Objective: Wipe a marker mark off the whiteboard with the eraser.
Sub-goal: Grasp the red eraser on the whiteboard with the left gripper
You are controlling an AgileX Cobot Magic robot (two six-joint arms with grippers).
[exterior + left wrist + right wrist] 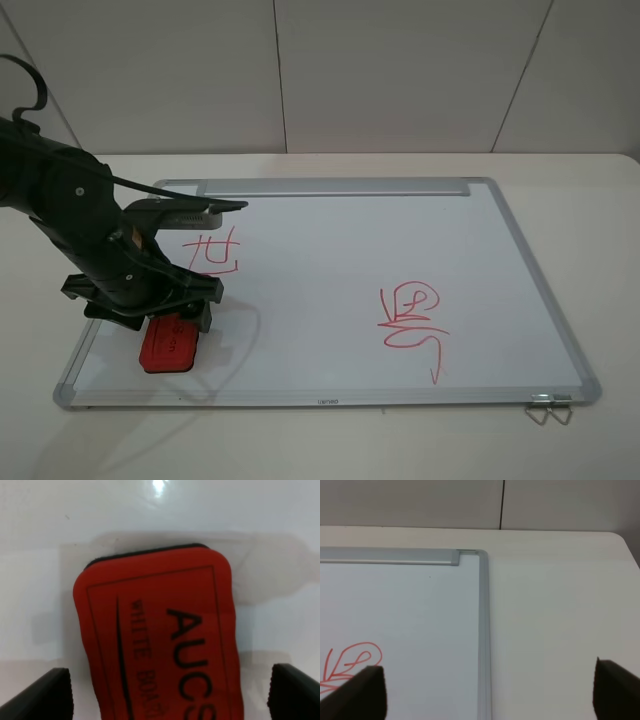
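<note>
My left gripper's fingers reach down on either side of the red eraser (168, 345), near the whiteboard, so it is time to close on it now.
The red eraser (168, 345) lies flat on the whiteboard (330, 250) near its front left corner, and the left wrist view shows its "AUCS" lettering (160, 630). My left gripper (172, 318) is right above it, open, one black fingertip (50, 695) on each side and neither touching it. The marker mark (215, 250), a small red hash, sits just behind the eraser, partly hidden by the arm. My right gripper (490, 692) is open and holds nothing, short of the board's far right corner; the exterior view does not show it.
A larger curly red scribble (412, 320) with a long tail is right of the board's middle, and its edge shows in the right wrist view (350, 667). The silver tray bar (335, 187) runs along the far edge. A metal clip (548, 408) hangs at the front right corner.
</note>
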